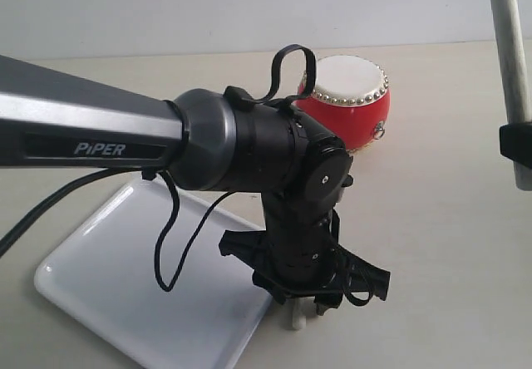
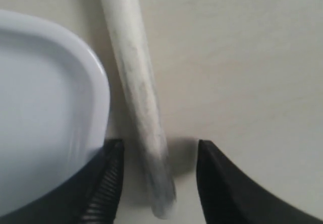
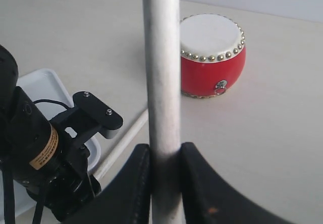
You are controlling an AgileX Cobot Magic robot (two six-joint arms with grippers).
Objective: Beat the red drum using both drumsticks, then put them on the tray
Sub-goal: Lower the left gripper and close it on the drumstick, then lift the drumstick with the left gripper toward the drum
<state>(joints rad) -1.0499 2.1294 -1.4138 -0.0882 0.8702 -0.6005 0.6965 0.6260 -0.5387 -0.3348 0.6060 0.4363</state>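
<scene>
I should grab the drumstick by its handle end (image 1: 298,314) with my left gripper next, to beat the red drum (image 1: 353,99).
The red drum (image 1: 353,99) (image 3: 212,55) stands upright on the table beyond the left arm. One drumstick (image 2: 133,67) (image 3: 123,143) lies flat on the table just beside the rim of the white tray (image 1: 125,286) (image 2: 98,93). My left gripper (image 1: 307,307) (image 2: 159,156) points down over this stick's end, open, a jaw on each side without touching it. At the right edge, my right gripper (image 1: 517,140) (image 3: 164,158) is shut on the other drumstick (image 1: 509,45) (image 3: 161,57), which stands nearly upright, off to the side of the drum.
The left arm's long grey link (image 1: 91,128) and its loose black cable (image 1: 166,253) stretch across the tray. The pale table (image 1: 440,244) runs between the drum and the right gripper.
</scene>
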